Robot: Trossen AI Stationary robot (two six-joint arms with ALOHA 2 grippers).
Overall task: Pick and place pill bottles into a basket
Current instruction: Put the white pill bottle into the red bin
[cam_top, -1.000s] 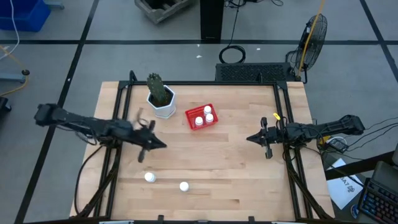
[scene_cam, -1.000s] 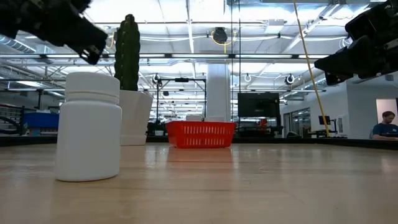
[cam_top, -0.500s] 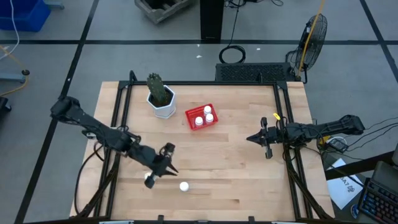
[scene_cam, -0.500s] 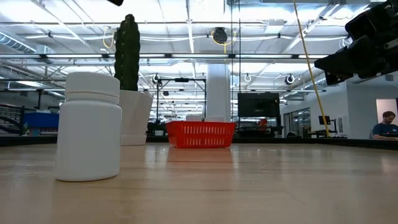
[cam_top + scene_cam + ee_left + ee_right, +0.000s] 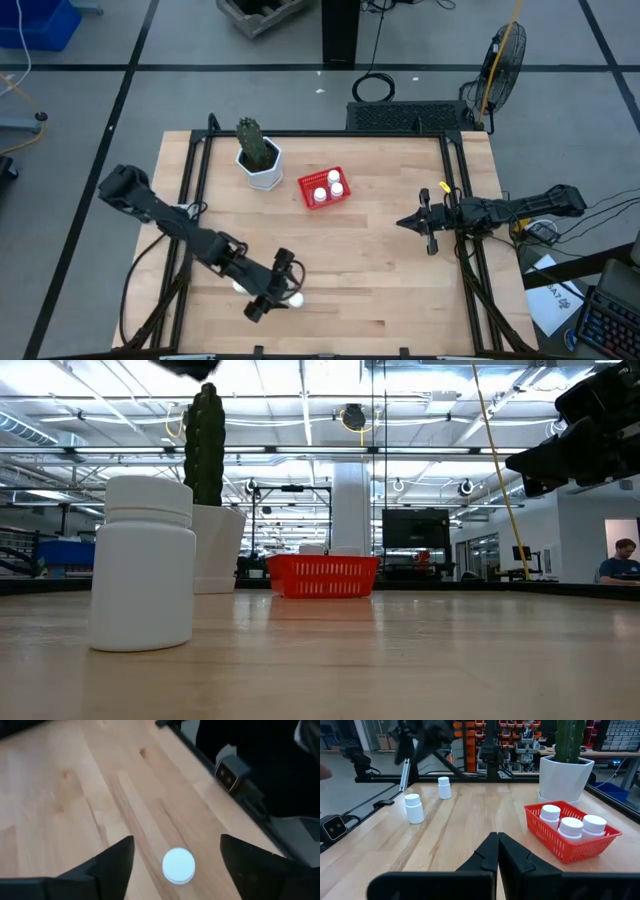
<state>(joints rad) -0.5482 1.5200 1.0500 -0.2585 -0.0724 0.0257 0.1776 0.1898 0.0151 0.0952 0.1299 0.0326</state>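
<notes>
I need to grab the white pill bottle by its cap (image 5: 178,862) with my left gripper next, to put the bottle in the red mesh basket.
Two white pill bottles stand upright on the wooden table near its near edge. One (image 5: 297,299) stands just below my left gripper (image 5: 280,290). It shows as a white cap (image 5: 178,865) between the open fingers, which do not touch it, and large in the low view (image 5: 143,565). The arm partly covers the other bottle (image 5: 238,288). The red mesh basket (image 5: 323,187) stands at mid-table with three bottles in it (image 5: 571,829). My right gripper (image 5: 420,222) is shut and empty above the table's right side.
A white hexagonal pot with a green cactus (image 5: 258,160) stands left of the basket, near the far edge. Black frame rails (image 5: 195,200) run along the table's left and right sides. Bare wood lies between the basket and the two loose bottles.
My left gripper has swung from left of mid-table toward the near edge and somewhat to the right, ending over the near bottle. The bottles and the basket have not moved.
</notes>
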